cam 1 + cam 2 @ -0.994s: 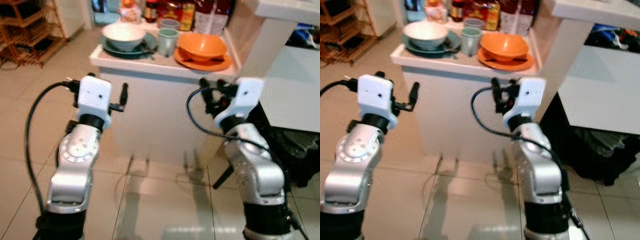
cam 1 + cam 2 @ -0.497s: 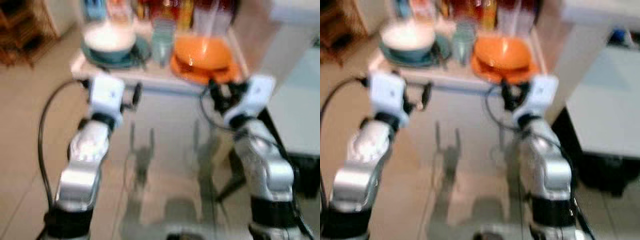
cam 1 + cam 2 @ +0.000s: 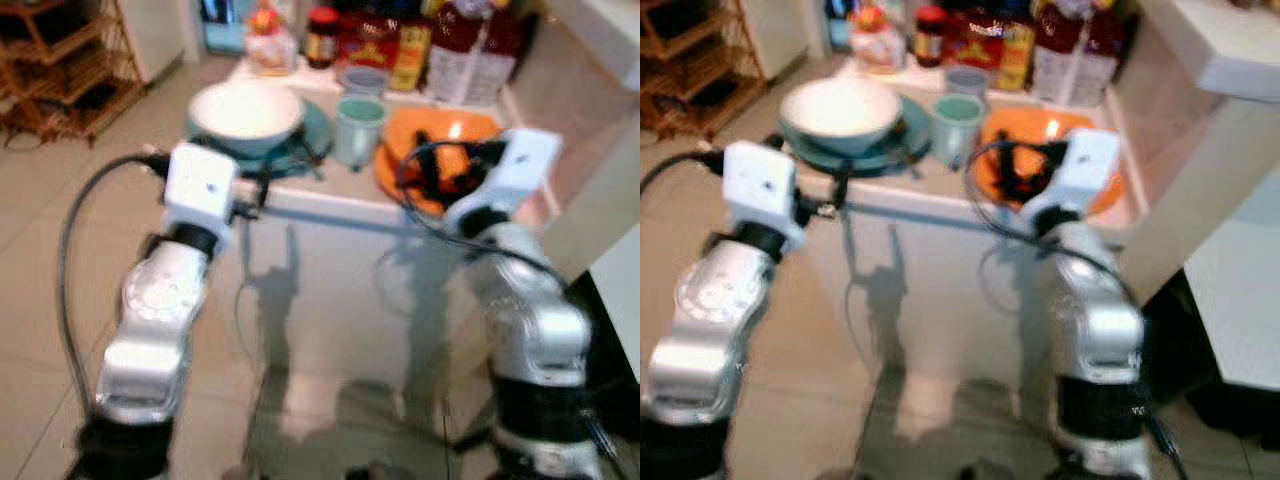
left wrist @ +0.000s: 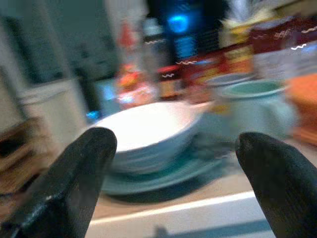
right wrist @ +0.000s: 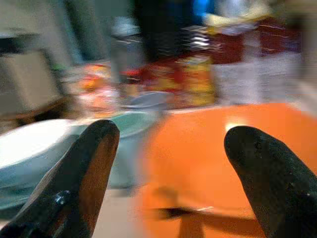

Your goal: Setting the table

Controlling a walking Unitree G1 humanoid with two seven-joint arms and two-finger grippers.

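Note:
The orange bowl [image 5: 208,148] keeps its hollow [image 5: 198,163] free. My right gripper should grab it by its rim next, to set the table.
A white bowl [image 3: 245,110] sits on a teal plate [image 3: 305,145] at the left of a small white counter [image 3: 320,205]. A green cup [image 3: 358,128] stands in the middle, beside an orange bowl [image 3: 470,132] on an orange plate at the right. My left gripper [image 4: 176,144] is open at the counter's front edge, facing the white bowl [image 4: 148,129]. My right gripper [image 5: 168,131] is open over the front of the orange bowl [image 5: 208,148], holding nothing. The views are blurred.
Bottles, jars and packets [image 3: 400,45] line the back of the counter. A wooden rack [image 3: 60,70] stands on the tiled floor at the far left. A taller white ledge [image 3: 1230,50] and a pale surface [image 3: 1240,290] rise on the right.
The camera has moved closer to the counter. Both grippers, which were in front of it, have moved forward to the dishes, and the right one now overlaps the orange bowl.

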